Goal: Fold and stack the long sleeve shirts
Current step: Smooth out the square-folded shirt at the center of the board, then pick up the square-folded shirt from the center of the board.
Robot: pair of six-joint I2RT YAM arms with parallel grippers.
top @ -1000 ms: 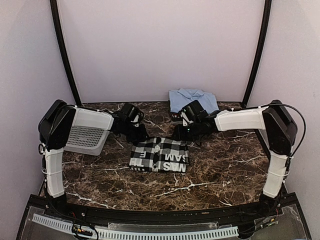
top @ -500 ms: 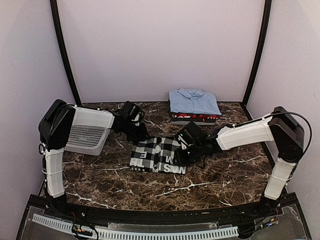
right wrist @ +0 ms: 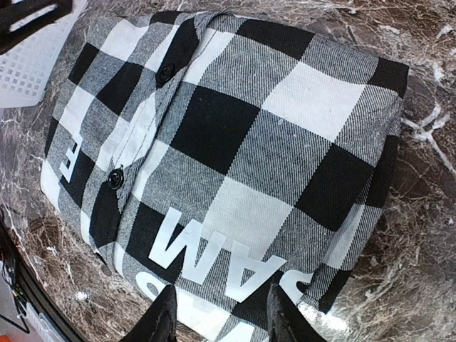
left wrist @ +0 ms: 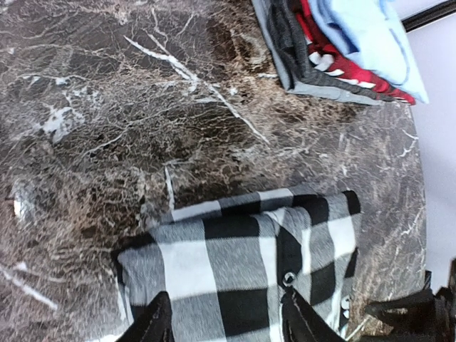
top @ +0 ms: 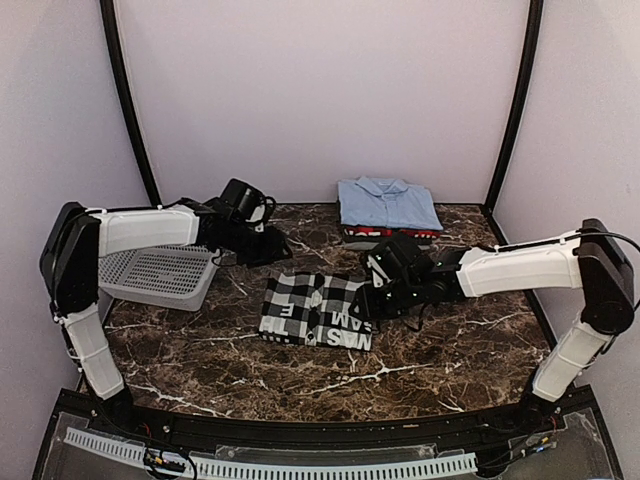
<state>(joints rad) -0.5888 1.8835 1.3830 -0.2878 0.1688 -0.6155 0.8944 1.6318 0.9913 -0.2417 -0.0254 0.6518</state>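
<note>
I will grab the check shirt (top: 318,310) next with my left gripper, by the shirt's folded side edge nearest the basket. Then I will turn the shirt over so it can be stacked.
The black-and-white check shirt (top: 318,310) lies folded flat mid-table, its white lettering toward the near edge. It fills the right wrist view (right wrist: 235,135) and shows low in the left wrist view (left wrist: 242,263). The light blue collared shirt (top: 388,203) rests folded on the red one (top: 390,234) at the back; both appear in the left wrist view, blue (left wrist: 363,35) over red (left wrist: 342,64). My left gripper (top: 258,243) (left wrist: 224,324) hangs open behind the check shirt's far left corner. My right gripper (top: 374,300) (right wrist: 221,320) stands open over its right edge, with nothing between the fingers.
A grey perforated basket (top: 160,275) sits at the left, under the left arm; its corner shows in the right wrist view (right wrist: 28,64). Dark folded cloth (left wrist: 292,50) lies under the red shirt. Black frame posts and lilac walls close in the back and sides.
The left gripper has opened and drawn back and left from the check shirt. The right gripper has come forward from near the back stack to the check shirt's right edge.
</note>
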